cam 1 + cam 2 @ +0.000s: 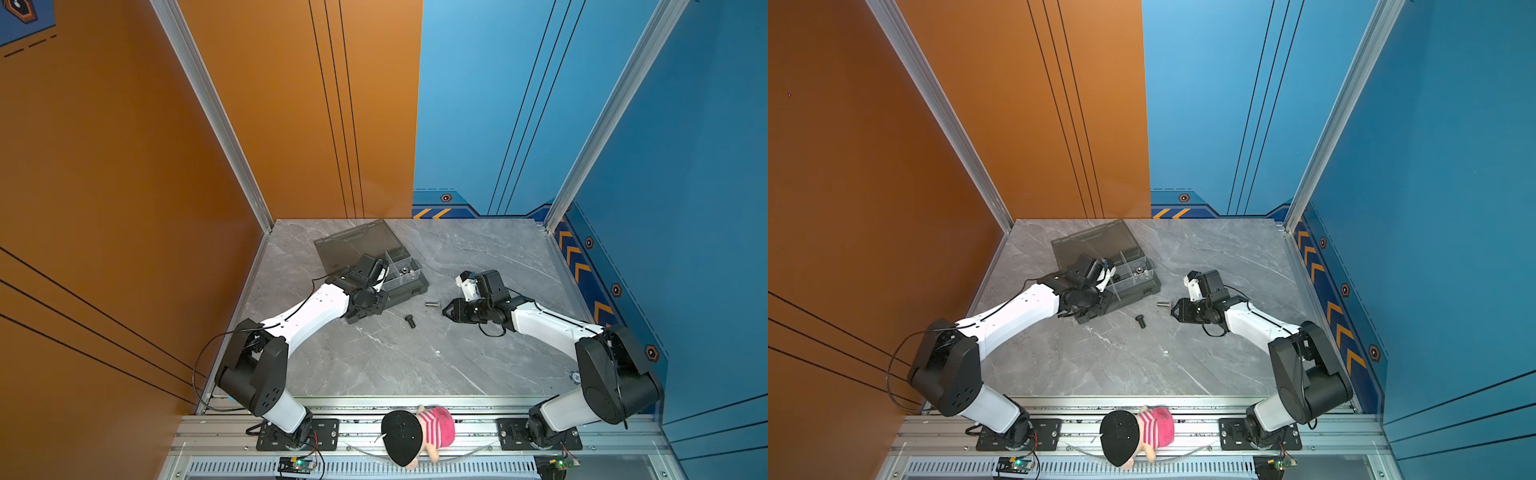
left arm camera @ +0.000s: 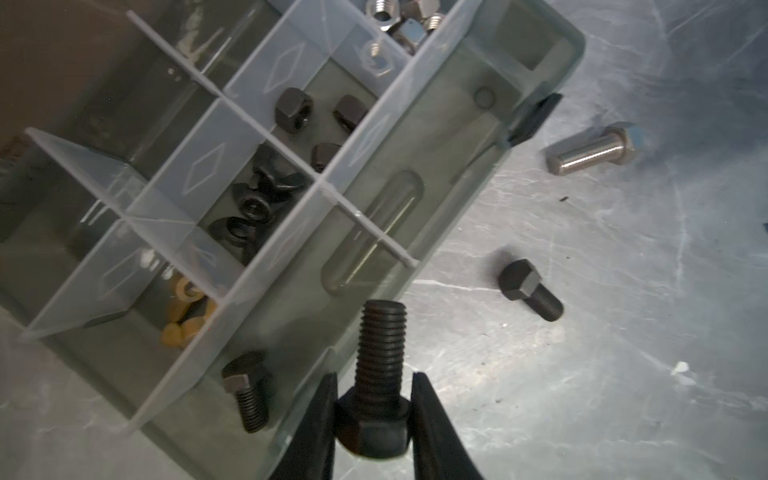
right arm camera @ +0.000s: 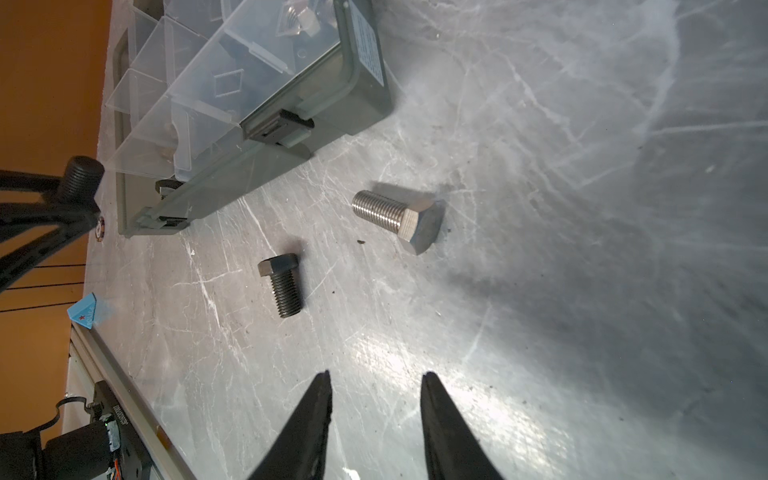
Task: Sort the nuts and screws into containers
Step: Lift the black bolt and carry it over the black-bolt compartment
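Observation:
My left gripper should wait before it opens: the black hex screw (image 1: pixel 410 321) is hanging over the long front container's front side and would likely miss that container. I should first lower the gripper about 4 cm and move it about 2 cm outward, then let go of the screw.
My left gripper (image 2: pixel 374 378) is shut on the head of a black hex screw (image 2: pixel 380 353), whose threaded shank points away from the jaws. It hovers over the near-left end of the grey organiser case (image 1: pixel 409 286), by the long front container that holds one black screw (image 2: pixel 245 390). Other containers hold silver nuts (image 2: pixel 405 20), black nuts (image 2: pixel 293 110), black wing nuts (image 2: pixel 257 199) and brass wing nuts (image 2: pixel 185 307). On the table lie a silver screw (image 1: pixel 432 304) (image 3: pixel 395 220) and a black screw (image 1: pixel 410 321) (image 3: pixel 282 286). My right gripper (image 1: pixel 444 312) (image 3: pixel 377 376) stands open and empty just right of the silver screw.
The case's lid (image 1: pixel 353 245) lies open behind it toward the back wall. A plush doll (image 1: pixel 415 432) with a black cap rests on the front rail between the arm bases. An orange wall bounds the table on the left, a blue one on the right.

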### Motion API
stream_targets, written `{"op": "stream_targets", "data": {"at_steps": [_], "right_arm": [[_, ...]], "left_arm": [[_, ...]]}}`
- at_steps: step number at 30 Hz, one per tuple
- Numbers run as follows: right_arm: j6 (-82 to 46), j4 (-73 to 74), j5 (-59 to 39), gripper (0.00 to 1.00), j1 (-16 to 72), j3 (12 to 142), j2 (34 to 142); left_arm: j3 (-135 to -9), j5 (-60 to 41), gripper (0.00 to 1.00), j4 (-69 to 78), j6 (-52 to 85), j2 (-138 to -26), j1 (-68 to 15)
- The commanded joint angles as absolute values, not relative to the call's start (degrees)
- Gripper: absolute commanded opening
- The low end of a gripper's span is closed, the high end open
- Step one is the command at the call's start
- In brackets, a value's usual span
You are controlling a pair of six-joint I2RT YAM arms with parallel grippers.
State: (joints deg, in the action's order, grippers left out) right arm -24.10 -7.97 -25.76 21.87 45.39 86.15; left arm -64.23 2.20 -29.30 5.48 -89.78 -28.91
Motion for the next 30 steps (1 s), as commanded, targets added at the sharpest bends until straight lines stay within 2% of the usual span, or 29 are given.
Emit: {"op": "stream_targets", "data": {"at_steps": [1, 13, 24, 28, 30], "right_arm": [[-24.52, -9.10, -26.21, 0.39, 22.32, 45.10, 86.57], [-24.60, -9.71, -26.37, 0.39, 22.75, 45.62, 87.01], [-24.52, -9.67, -26.14, 0.39, 22.94, 45.70, 87.54], [-24.57, -9.76, -26.15, 0.39, 23.03, 45.62, 87.63], [-24.53, -9.80, -26.10, 0.39, 23.03, 45.64, 87.50]], "left_arm": [[-63.93, 3.78, 0.00, -30.52, 3.39, -89.06, -26.94], [-62.84, 3.13, 0.00, -29.49, 3.00, -91.77, -22.81], [-62.48, 2.09, 0.00, -29.27, 2.36, -93.54, -22.79], [-62.71, 3.60, 0.08, -29.22, 2.97, -94.35, -22.76], [-62.78, 3.94, 0.16, -29.20, 3.08, -94.58, -22.76]]}}
